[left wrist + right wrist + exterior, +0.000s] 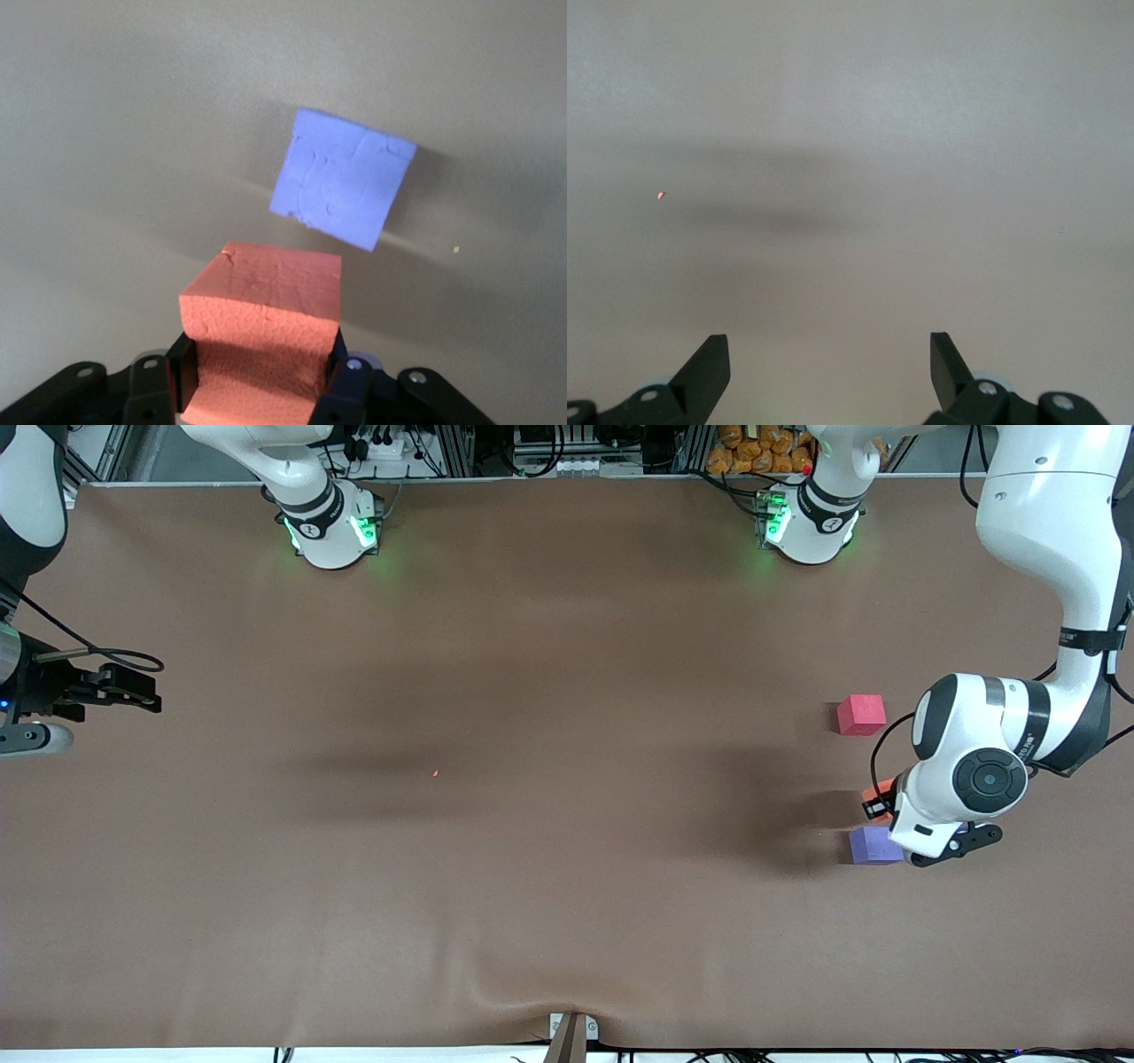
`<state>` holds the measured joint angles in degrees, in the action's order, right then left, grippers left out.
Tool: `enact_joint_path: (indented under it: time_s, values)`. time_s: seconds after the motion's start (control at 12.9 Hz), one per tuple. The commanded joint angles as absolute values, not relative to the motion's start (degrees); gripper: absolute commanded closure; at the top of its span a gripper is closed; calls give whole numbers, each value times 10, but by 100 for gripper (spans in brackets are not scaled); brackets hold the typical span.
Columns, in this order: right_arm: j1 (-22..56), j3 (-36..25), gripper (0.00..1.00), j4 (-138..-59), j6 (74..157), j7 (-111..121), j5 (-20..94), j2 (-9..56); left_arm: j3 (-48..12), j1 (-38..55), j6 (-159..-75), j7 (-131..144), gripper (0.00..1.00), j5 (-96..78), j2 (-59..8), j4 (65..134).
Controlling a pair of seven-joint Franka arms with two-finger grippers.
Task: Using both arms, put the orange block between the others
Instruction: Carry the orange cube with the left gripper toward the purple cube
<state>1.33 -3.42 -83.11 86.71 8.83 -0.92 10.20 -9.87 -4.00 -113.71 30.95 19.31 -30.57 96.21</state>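
The orange block (880,789) (264,314) hangs tilted above the table beside the blue cube, so it's too early to let go. My left gripper should keep holding the orange block and lower it about 8 cm first, then open.
The orange block (264,314) is squeezed between the fingers of my left gripper (259,363), which is shut on it. In the front view only a corner of the orange block (880,789) peeks out from under the left wrist, over the gap between the pinkish-red cube (861,715) and the purple-blue cube (874,846). The purple-blue cube (344,177) lies on the table just ahead of the held block. My right gripper (146,695) waits open at the right arm's end of the table, with nothing between its fingers (709,363).
A tiny orange crumb (435,772) lies mid-table and shows in the right wrist view as a crumb (661,196) too. The brown table cover (532,886) wrinkles near a clamp (571,1032) at the front edge.
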Motion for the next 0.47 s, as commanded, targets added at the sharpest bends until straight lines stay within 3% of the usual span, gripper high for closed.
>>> enact_joint_path:
  time_s: [0.0, 0.39]
  values:
    - [17, -35, 0, -840, 865, 62, -14, 88, -105, -43, -1126, 268, 100, 205, -248, 1007]
    - [18, -34, 0, -838, 848, 59, -13, 88, -107, -59, -1150, 215, 100, 200, -250, 1046]
